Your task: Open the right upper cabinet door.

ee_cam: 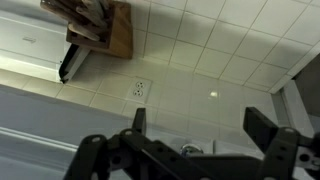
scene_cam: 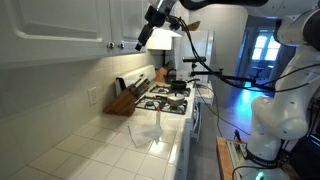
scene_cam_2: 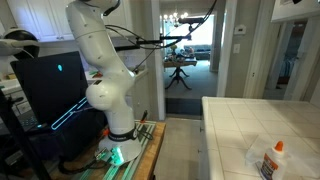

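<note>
I should next grab the small round knob of the upper cabinet door [scene_cam: 131, 18] with my gripper, one finger on each side. Then I can pull the door and swing it open.
The right upper cabinet door [scene_cam: 131, 18] is white and panelled, high on the wall, with a small silver knob [scene_cam: 121, 46] near its lower corner. My gripper [scene_cam: 145, 40] hangs just in front of the door's lower edge, to the right of the knob in an exterior view. In the wrist view my gripper [ee_cam: 198, 113] is open, and a small round knob [ee_cam: 192, 149] shows low between the two fingers, apart from both. The fingers hold nothing. I cannot tell the distance to the knob.
The matching white door [scene_cam: 60, 25] hangs to the left. Below are a tiled backsplash with an outlet [ee_cam: 140, 87], a knife block [scene_cam: 124, 99], a stove [scene_cam: 166, 99] and a tiled counter [scene_cam: 110, 150]. The robot's base [scene_cam_2: 118, 135] stands on a wooden table. A glue bottle [scene_cam_2: 270, 160] stands on the tiled counter.
</note>
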